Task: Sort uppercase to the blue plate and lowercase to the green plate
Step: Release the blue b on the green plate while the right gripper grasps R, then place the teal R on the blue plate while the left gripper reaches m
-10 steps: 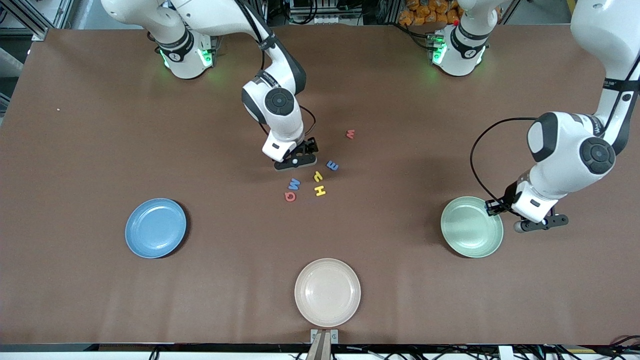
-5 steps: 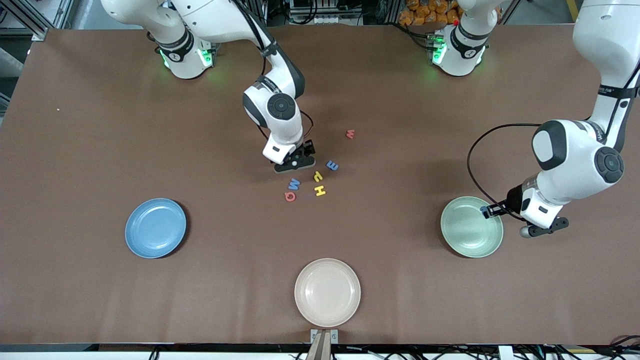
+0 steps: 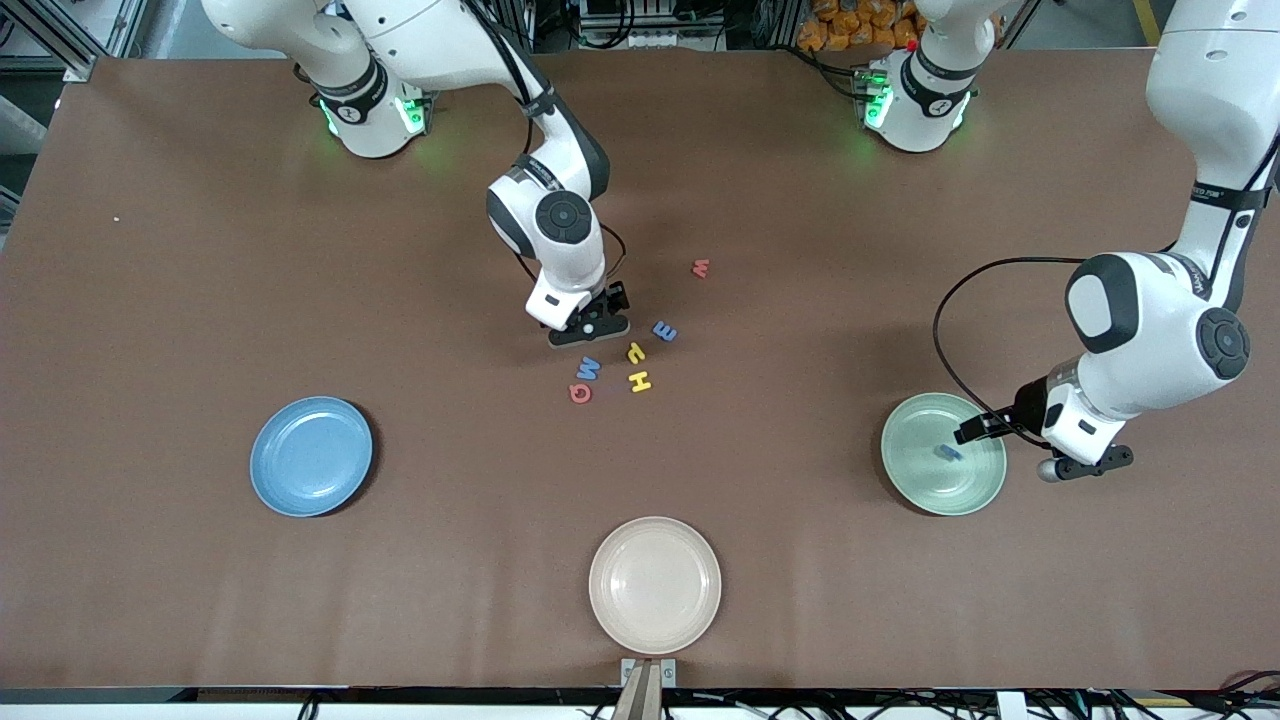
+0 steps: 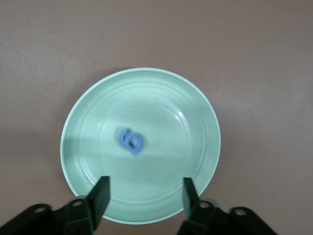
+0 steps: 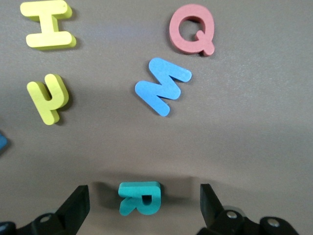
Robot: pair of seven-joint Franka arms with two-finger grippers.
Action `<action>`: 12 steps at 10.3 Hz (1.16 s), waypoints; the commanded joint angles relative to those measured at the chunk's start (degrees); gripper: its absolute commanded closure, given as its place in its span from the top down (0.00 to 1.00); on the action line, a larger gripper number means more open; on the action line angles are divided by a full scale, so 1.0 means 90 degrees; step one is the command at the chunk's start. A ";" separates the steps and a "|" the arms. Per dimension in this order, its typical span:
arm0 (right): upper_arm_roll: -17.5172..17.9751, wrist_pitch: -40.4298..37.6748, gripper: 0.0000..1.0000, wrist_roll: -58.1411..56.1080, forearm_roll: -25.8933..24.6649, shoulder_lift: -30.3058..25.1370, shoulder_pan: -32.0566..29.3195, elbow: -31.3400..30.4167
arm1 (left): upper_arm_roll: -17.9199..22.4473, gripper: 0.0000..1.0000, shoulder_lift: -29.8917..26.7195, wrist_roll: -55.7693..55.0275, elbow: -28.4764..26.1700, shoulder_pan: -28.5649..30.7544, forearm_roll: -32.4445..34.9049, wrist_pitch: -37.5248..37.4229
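My right gripper closes on the teal R now, since its fingers are low over the table on either side of the R.
My right gripper (image 3: 590, 332) is open and low over the table, its fingers on either side of the teal R (image 5: 141, 197). Just nearer the front camera lie the blue M (image 3: 587, 369), red Q (image 3: 580, 393), yellow H (image 3: 640, 381) and the small yellow hooked letter (image 3: 635, 352). A blue E-like letter (image 3: 664, 331) and a red-pink m (image 3: 701, 267) lie toward the left arm's end. My left gripper (image 3: 1075, 462) is open and empty over the green plate's (image 3: 915, 480) rim. A small blue curled letter (image 4: 131, 141) lies in that plate. The blue plate (image 3: 262, 456) holds nothing.
A cream plate (image 3: 655, 585) sits near the table's front edge, between the blue and green plates. Brown table surface surrounds the letter cluster.
The small blue letter now lies in the green plate, out of my left gripper, which shifted slightly. My right gripper has sunk a little lower around the R.
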 commanded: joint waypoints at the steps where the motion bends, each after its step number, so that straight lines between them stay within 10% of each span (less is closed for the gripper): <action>1: -0.0028 0.0068 1.00 0.0069 -0.0046 0.0042 0.0044 -0.0025 | 0.0013 1.00 -0.0144 0.0151 0.0098 -0.0057 -0.0177 -0.0159; 4: -0.0028 0.0087 1.00 0.0079 -0.0007 0.0051 0.0044 -0.0035 | -0.0045 1.00 -0.0408 0.0151 0.0127 -0.0115 -0.0167 -0.0539; 5: -0.0019 0.0097 0.37 0.0070 -0.0007 0.0051 0.0044 -0.0055 | -0.0036 1.00 -0.0554 0.0151 0.0118 -0.0280 -0.0138 -0.0686; 6: -0.0019 0.0116 0.00 0.0079 0.0002 0.0051 0.0044 -0.0093 | -0.0036 1.00 -0.0720 0.0160 0.0098 -0.0417 -0.0118 -0.0861; 12: -0.0028 0.0127 0.00 0.0138 0.0012 -0.0259 -0.0092 -0.0221 | -0.0075 1.00 -0.1414 0.0141 0.0059 -0.1296 -0.0108 -0.1741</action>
